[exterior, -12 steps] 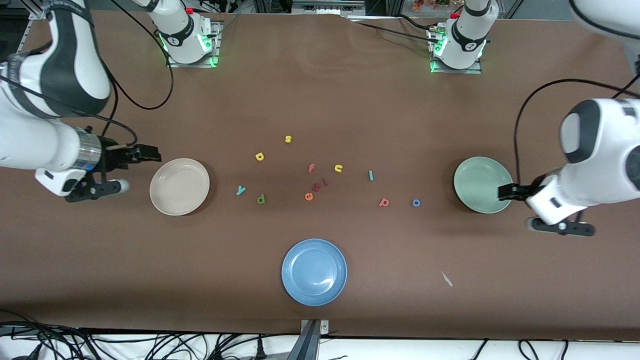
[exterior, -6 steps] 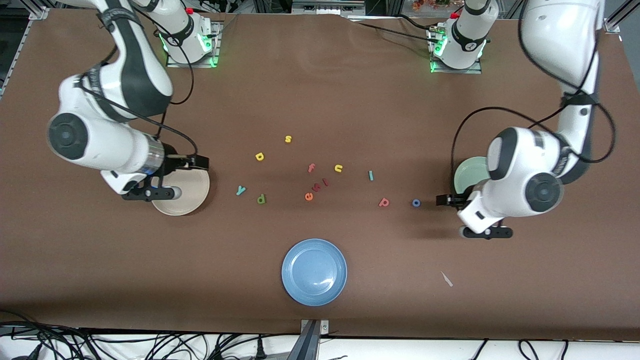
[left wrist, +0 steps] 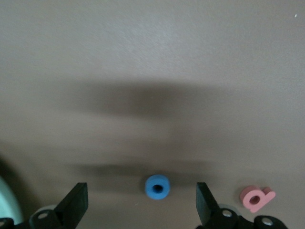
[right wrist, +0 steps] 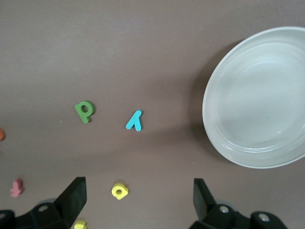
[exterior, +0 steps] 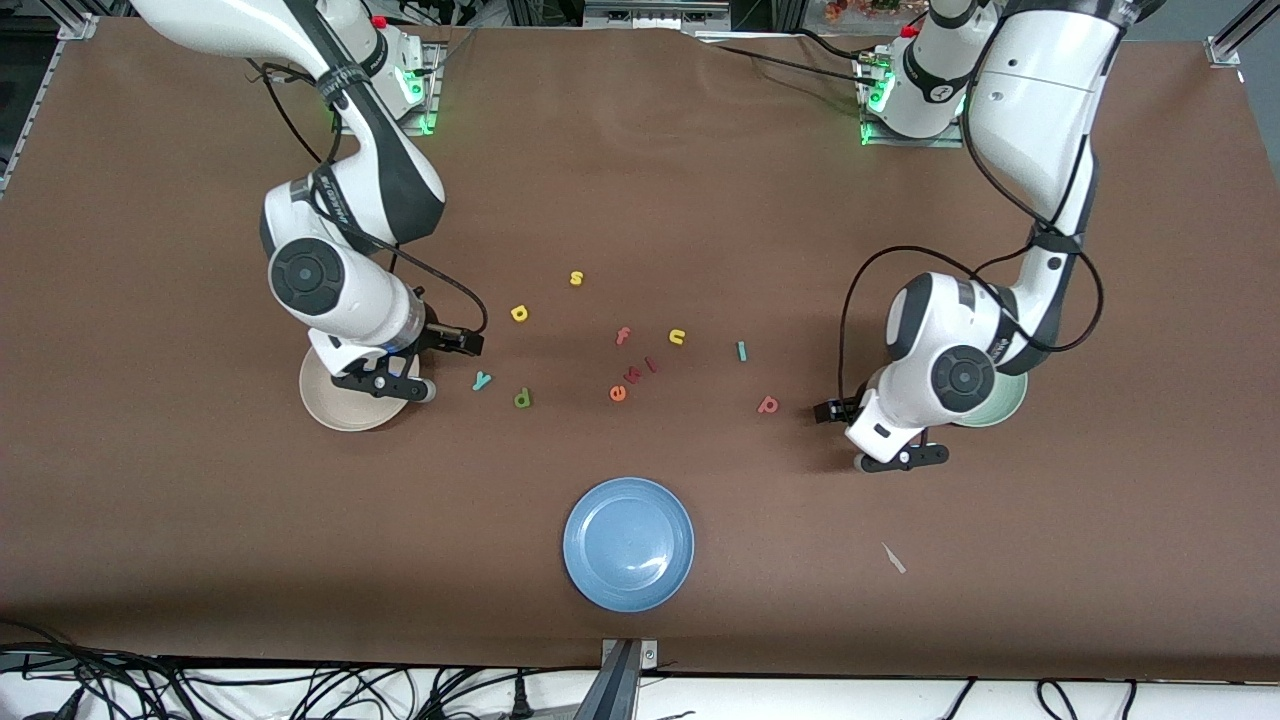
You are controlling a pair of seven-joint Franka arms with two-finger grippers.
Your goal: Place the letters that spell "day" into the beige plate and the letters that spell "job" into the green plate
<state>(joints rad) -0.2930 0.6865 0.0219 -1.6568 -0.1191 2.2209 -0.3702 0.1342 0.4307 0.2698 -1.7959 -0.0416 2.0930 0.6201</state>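
My left gripper's fingers are above the blue "o", with their shadows apart, so they would miss the "o" if they closed now; they need to lower first, then close on it.
My left gripper (exterior: 825, 410) (left wrist: 140, 196) hangs open over the blue "o" (left wrist: 157, 186), which lies between its fingers untouched. The pinkish "b" (exterior: 768, 404) (left wrist: 257, 198) lies beside it and the teal "j" (exterior: 741, 351) a little farther from the camera. The left arm covers much of the green plate (exterior: 1003, 412). My right gripper (exterior: 470, 343) (right wrist: 138, 196) is open and empty over the table beside the beige plate (exterior: 335, 408) (right wrist: 224, 71). The yellow "a" (exterior: 519, 313) (right wrist: 119, 191), teal "y" (exterior: 482, 380) (right wrist: 135, 121) and green "d" (exterior: 522, 399) (right wrist: 84, 111) lie close by.
Other letters lie mid-table: a yellow "s" (exterior: 576, 278), a red "f" (exterior: 622, 336), a yellow "u" (exterior: 677, 337), an orange "e" (exterior: 618, 393). A blue plate (exterior: 628, 543) sits nearest the camera. A small white scrap (exterior: 893, 558) lies toward the left arm's end.
Both arms have swung in from the table's ends toward the letters. The left gripper has come over the blue "o"; the right gripper has crossed the beige plate. Both stayed open.
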